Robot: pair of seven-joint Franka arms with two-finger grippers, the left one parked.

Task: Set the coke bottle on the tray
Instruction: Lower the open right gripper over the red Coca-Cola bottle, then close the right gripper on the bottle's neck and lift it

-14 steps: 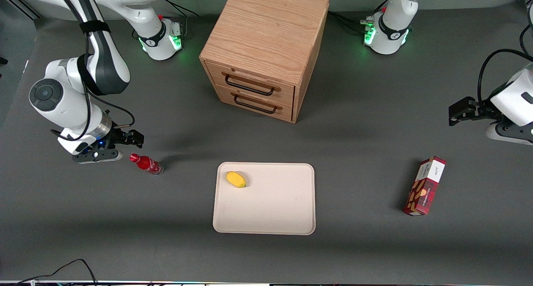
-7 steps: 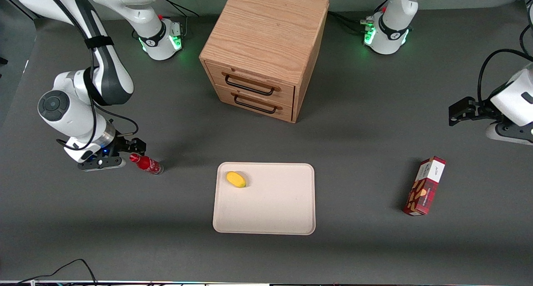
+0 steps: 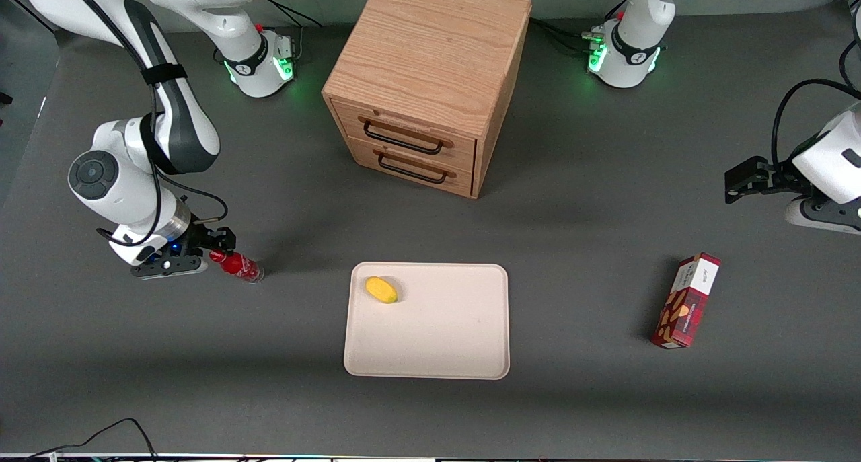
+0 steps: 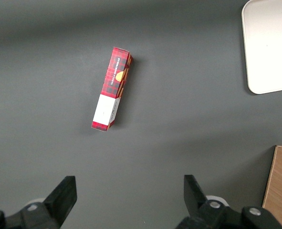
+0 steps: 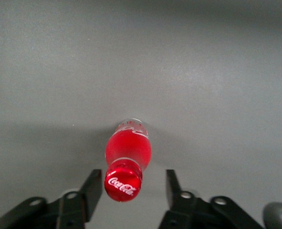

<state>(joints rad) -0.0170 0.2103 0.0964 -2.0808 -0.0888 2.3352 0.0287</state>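
Observation:
I should set the bottle upright on the tray [image 3: 444,354], so next I should first grip the coke bottle by its red cap [image 3: 217,256] with my right gripper.
The coke bottle [image 3: 237,265], small and red with a red cap and clear base, stands upright on the grey table toward the working arm's end, well apart from the tray. In the right wrist view its cap [image 5: 123,184] sits between my two fingers, closer to one of them, with gaps on both sides. My right gripper [image 3: 216,245] [image 5: 133,183] is open and hovers at the bottle's cap. The cream-white tray [image 3: 444,354] lies flat in the middle of the table, nearer the front camera than the wooden cabinet.
A yellow oval object [image 3: 381,290] lies on the tray near one corner. A wooden two-drawer cabinet [image 3: 430,79] stands farther from the camera. A red-and-white box [image 3: 687,300] [image 4: 113,87] lies toward the parked arm's end.
My right gripper has moved toward the bottle, from beside it to around its cap. The bottle, tray and box have not moved.

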